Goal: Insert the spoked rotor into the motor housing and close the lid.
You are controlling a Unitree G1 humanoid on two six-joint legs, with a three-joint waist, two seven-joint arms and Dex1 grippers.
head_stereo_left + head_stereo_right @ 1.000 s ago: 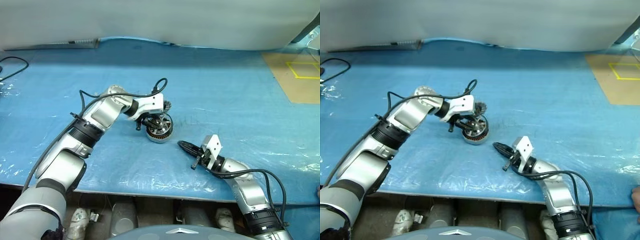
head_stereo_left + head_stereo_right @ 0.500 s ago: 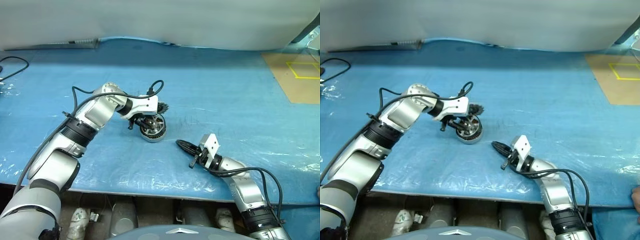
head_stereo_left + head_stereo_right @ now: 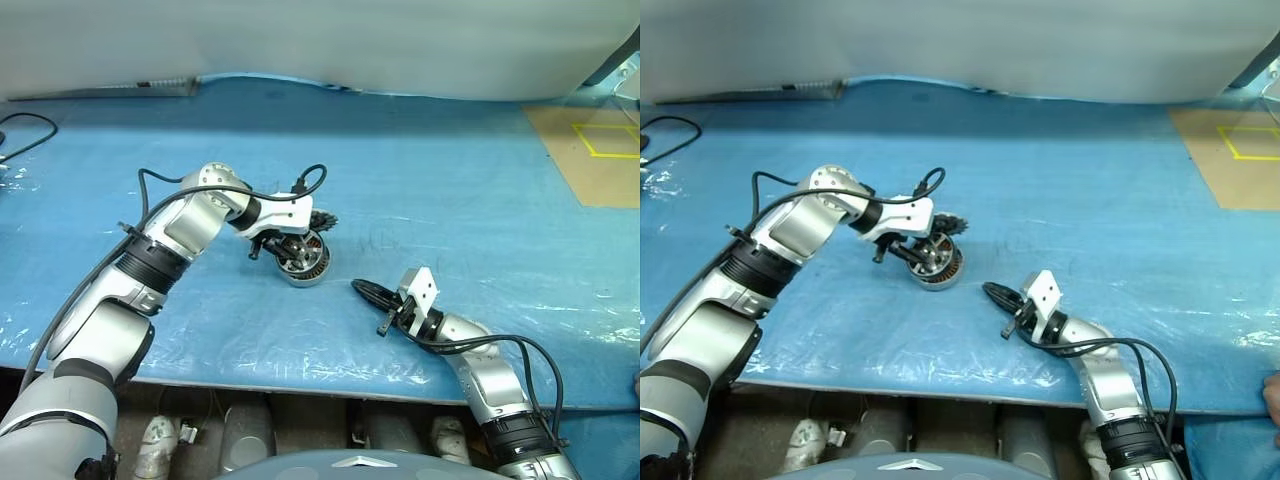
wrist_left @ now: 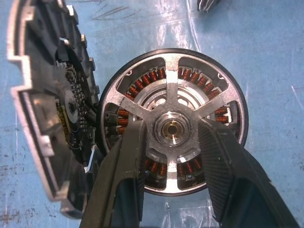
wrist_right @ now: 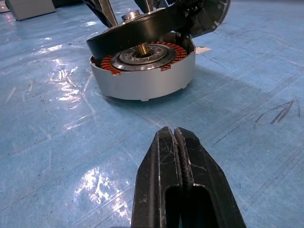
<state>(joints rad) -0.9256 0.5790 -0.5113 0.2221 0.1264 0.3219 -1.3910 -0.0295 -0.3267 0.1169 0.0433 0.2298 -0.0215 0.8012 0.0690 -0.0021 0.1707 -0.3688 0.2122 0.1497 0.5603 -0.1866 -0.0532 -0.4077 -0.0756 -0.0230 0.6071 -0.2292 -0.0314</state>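
My left gripper should release the spoked rotor now. The rotor is over the copper windings inside the motor housing (image 3: 304,264) (image 4: 243,124) and would stay there.
The motor housing (image 3: 304,264), a short silver-grey cylinder with copper windings, stands on the blue sheet. The spoked rotor (image 4: 173,130) lies on top of it, tilted, with one edge raised above the housing (image 5: 142,80) in the right wrist view. My left gripper (image 3: 290,250) reaches down from the left and is shut on the rotor's hub, one finger on each side. The toothed lid (image 3: 322,220) leans on edge against the housing's far side. My right gripper (image 3: 360,288) rests low on the sheet to the housing's right, shut and empty, pointing at it.
A tan board with a yellow square (image 3: 600,150) lies at the far right. A black cable (image 3: 25,130) loops at the far left. The table's front edge (image 3: 300,375) runs just under my right arm. Blue sheet stretches behind the housing.
My left arm has swung its elbow outward and the wrist has turned. The housing, rotor and lid have shifted slightly to the left with it. The right arm has stayed still.
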